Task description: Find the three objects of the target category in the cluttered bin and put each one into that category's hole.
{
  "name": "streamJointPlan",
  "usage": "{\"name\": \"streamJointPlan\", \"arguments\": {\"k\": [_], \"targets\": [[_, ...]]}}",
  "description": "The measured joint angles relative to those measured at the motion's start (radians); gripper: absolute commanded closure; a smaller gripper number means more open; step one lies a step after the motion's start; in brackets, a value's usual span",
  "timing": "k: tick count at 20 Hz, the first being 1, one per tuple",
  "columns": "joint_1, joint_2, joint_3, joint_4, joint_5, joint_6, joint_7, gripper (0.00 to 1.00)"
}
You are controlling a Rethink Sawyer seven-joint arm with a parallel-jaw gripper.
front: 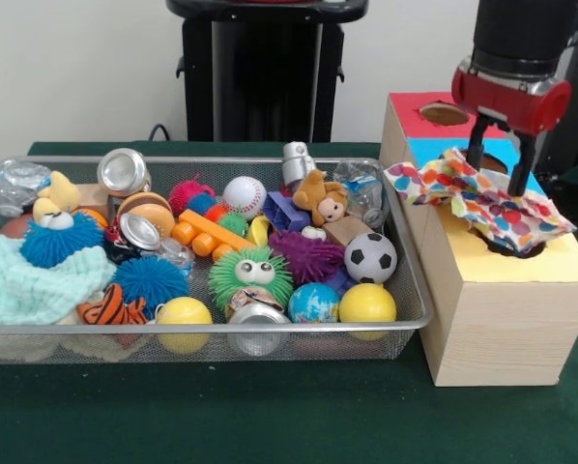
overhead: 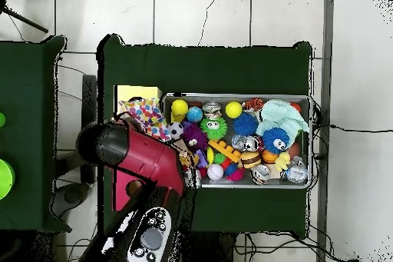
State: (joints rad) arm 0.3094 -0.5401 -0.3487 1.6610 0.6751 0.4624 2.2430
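The robot's gripper should next put the multicoloured patterned cloth into the category's hole (front: 506, 247), grabbing the cloth by its bunched fold (front: 492, 198).
A cloth with coloured dots (front: 482, 198) lies spread over the top of the wooden box (front: 502, 319), one end hanging into the round hole (front: 514, 249) of the yellow section. My gripper (front: 500, 179) stands straight above it, its two black fingers (front: 476, 145) apart and reaching down to the cloth on either side of a fold. It looks open. From overhead the dotted cloth (overhead: 146, 117) shows beside the yellow section (overhead: 138, 92), and the red arm (overhead: 146, 159) hides the gripper. A pale teal knitted cloth (front: 28, 280) lies in the wire bin (front: 202, 329) at its left.
The bin holds several balls, spiky toys, crushed cans, a small teddy (front: 320, 198) and orange blocks. The box also has a red section with a hole (front: 445, 114) and a blue section (front: 434, 153). Green cloth covers the table (front: 270, 416).
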Motion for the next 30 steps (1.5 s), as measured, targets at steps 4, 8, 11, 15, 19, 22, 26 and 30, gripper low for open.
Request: {"name": "streamJointPlan", "arguments": {"k": [4, 8, 11, 15, 19, 22, 26, 30], "targets": [[-0.03, 0.011, 0.052, 0.017, 0.006, -0.088, 0.0, 0.0], [-0.057, -0.009, 0.086, 0.037, 0.005, -0.103, 0.0, 0.0], [-0.075, -0.016, 0.102, 0.049, 0.001, -0.099, 0.0, 1.0], [-0.077, -0.022, 0.098, 0.064, -0.012, -0.096, 0.0, 1.0], [-0.077, -0.024, 0.099, 0.067, -0.023, -0.102, 0.0, 1.0], [-0.084, -0.027, 0.106, 0.067, -0.033, -0.102, 0.0, 1.0], [-0.095, -0.031, 0.117, 0.068, -0.046, -0.101, 0.0, 1.0], [-0.097, -0.033, 0.12, 0.07, -0.048, -0.102, 0.0, 1.0]]}}
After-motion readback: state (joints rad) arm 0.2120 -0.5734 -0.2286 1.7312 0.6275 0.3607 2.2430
